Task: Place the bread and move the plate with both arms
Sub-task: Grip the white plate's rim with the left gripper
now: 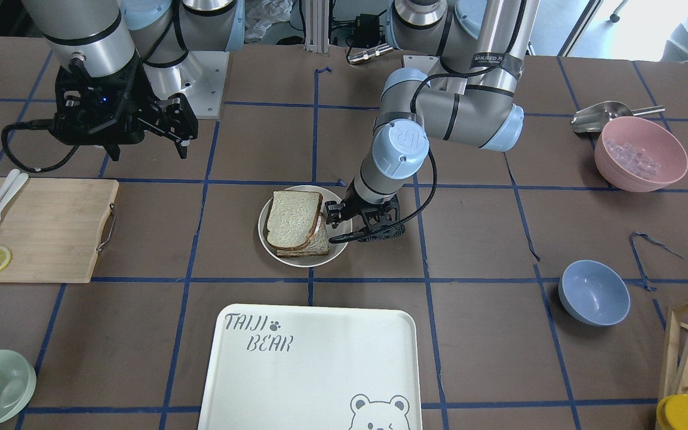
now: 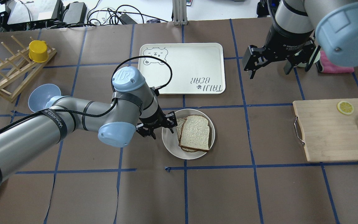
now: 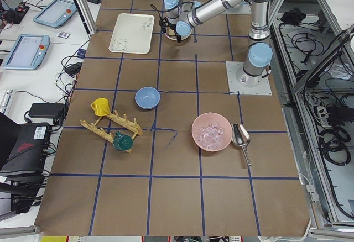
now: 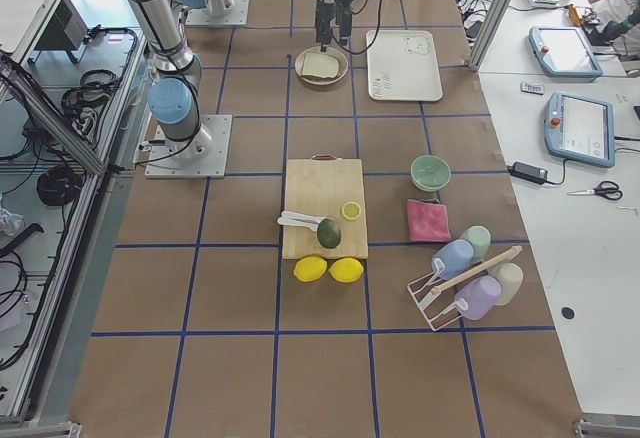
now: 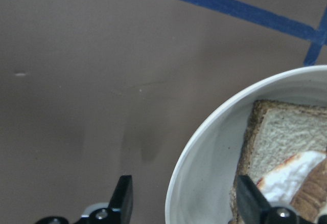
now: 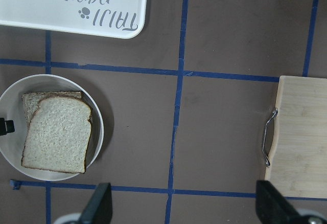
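My left gripper is about to grab the plate by its rim next, so that it can move the plate of bread onto the bear-printed tray [image 1: 307, 366].
The bread [image 2: 196, 132] lies flat on the round off-white plate [image 2: 172, 149] at the table's middle, on top of a smaller slice [image 2: 180, 124] with egg white showing. It also shows in the front view [image 1: 292, 218] and the right wrist view [image 6: 57, 134]. My left gripper [image 2: 163, 126] is open and low at the plate's edge. In the left wrist view [image 5: 186, 203] one finger stands outside the rim [image 5: 204, 183] and one inside, over the lower slice. My right gripper [image 2: 269, 62] is open and empty, raised high and well away from the plate.
The white bear-printed tray [image 2: 182, 68] lies just beyond the plate. A wooden cutting board [image 2: 331, 130] with a lemon slice [image 2: 345, 107] and white cutlery lies on my right. A blue bowl [image 2: 43, 96] and a wooden rack [image 2: 11, 71] stand on my left.
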Controlling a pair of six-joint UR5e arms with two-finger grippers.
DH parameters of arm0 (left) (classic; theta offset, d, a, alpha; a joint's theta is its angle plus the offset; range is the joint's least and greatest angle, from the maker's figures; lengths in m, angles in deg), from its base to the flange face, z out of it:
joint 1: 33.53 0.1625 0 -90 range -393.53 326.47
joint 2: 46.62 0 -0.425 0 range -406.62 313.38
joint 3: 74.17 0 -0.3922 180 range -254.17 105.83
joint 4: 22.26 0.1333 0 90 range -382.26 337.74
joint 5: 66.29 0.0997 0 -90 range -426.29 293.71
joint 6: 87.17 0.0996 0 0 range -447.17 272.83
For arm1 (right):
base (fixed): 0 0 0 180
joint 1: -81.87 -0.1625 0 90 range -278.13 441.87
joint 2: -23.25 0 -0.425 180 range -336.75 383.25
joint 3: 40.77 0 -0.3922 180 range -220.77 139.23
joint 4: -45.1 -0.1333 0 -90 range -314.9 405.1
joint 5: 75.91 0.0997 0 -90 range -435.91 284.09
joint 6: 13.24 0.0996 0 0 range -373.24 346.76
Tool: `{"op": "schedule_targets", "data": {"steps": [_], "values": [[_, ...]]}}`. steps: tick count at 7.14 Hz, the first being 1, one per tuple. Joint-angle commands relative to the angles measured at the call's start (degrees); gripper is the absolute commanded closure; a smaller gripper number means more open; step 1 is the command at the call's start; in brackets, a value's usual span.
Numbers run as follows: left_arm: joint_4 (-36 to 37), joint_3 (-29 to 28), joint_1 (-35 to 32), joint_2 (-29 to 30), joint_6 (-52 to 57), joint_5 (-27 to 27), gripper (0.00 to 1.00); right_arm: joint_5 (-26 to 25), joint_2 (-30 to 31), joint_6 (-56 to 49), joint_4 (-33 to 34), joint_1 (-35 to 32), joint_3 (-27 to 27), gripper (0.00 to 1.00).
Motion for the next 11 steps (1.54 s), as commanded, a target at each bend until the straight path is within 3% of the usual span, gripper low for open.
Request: {"op": "schedule_targets", "data": {"steps": [1, 3, 4, 7, 9, 11], "values": [[0.0, 0.2, 0.0, 0.4, 0.1, -0.2, 0.62, 0.0, 0.0, 0.2, 0.2, 0.0, 0.0, 0.00], [0.0, 0.2, 0.2, 0.6, 0.1, -2.5, 0.95, 0.1, 0.3, 0.3, 0.0, 0.0, 0.1, 0.00], [0.2, 0.1, 0.3, 0.5, 0.3, -2.5, 1.00, 0.1, 0.4, 0.6, 0.0, 0.0, 0.1, 0.00], [0.9, -0.3, 0.7, -2.3, 0.6, -3.4, 1.00, 0.0, 0.3, 0.6, 0.5, 0.0, 0.1, 0.00], [1.8, -0.4, 0.9, -4.7, 6.5, -6.4, 1.00, 0.0, 0.3, 0.6, 0.6, 0.0, 0.2, 0.00], [2.9, -1.0, 5.3, -5.6, 9.7, -12.3, 1.00, 0.0, 0.3, 0.7, 0.6, 0.0, 0.2, 0.00]]}}
